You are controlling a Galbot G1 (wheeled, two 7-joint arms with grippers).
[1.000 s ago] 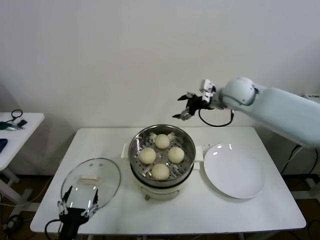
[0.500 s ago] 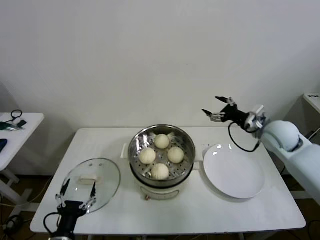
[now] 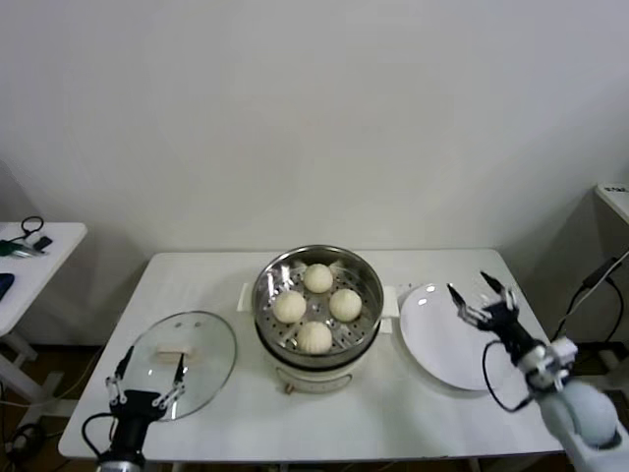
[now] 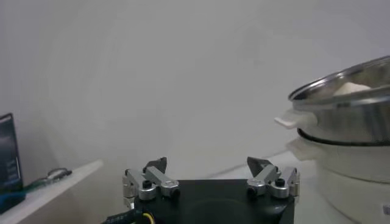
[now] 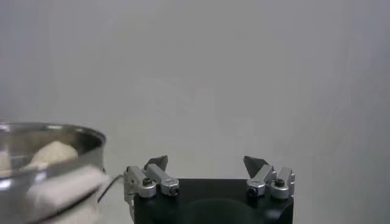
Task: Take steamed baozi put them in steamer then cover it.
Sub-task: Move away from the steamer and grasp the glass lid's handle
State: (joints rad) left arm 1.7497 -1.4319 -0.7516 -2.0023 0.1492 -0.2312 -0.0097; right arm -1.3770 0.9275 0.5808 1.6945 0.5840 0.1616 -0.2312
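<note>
The robot will next grab the glass cover's white handle (image 3: 174,355) with its left gripper, and then that gripper will cover the steamer full of baozi (image 3: 317,278).
Several cream-white steamed baozi (image 3: 317,278) lie in the shiny steamer (image 3: 272,280), which sits uncovered on its white pot base at the table's centre. The glass cover (image 3: 201,344) with its white handle (image 3: 174,355) lies flat on the table at the front left. My left gripper (image 3: 147,379) hovers open over the cover's near edge, holding nothing. My right gripper (image 3: 482,295) is open and empty, low over the right side of the white plate (image 3: 432,339). In the left wrist view the open gripper (image 4: 206,163) faces the wall, with the steamer (image 4: 347,103) off to the right. The right wrist view shows the open gripper (image 5: 206,161) beside the steamer (image 5: 61,137).
The flat white plate lies right of the steamer with nothing on it. A small side table (image 3: 29,246) with dark items and cables stands far left. A white wall rises behind the table.
My right arm has swung from high behind the steamer out to the right and down, ending low over the plate. My left gripper has drifted slightly away from the table's front edge.
</note>
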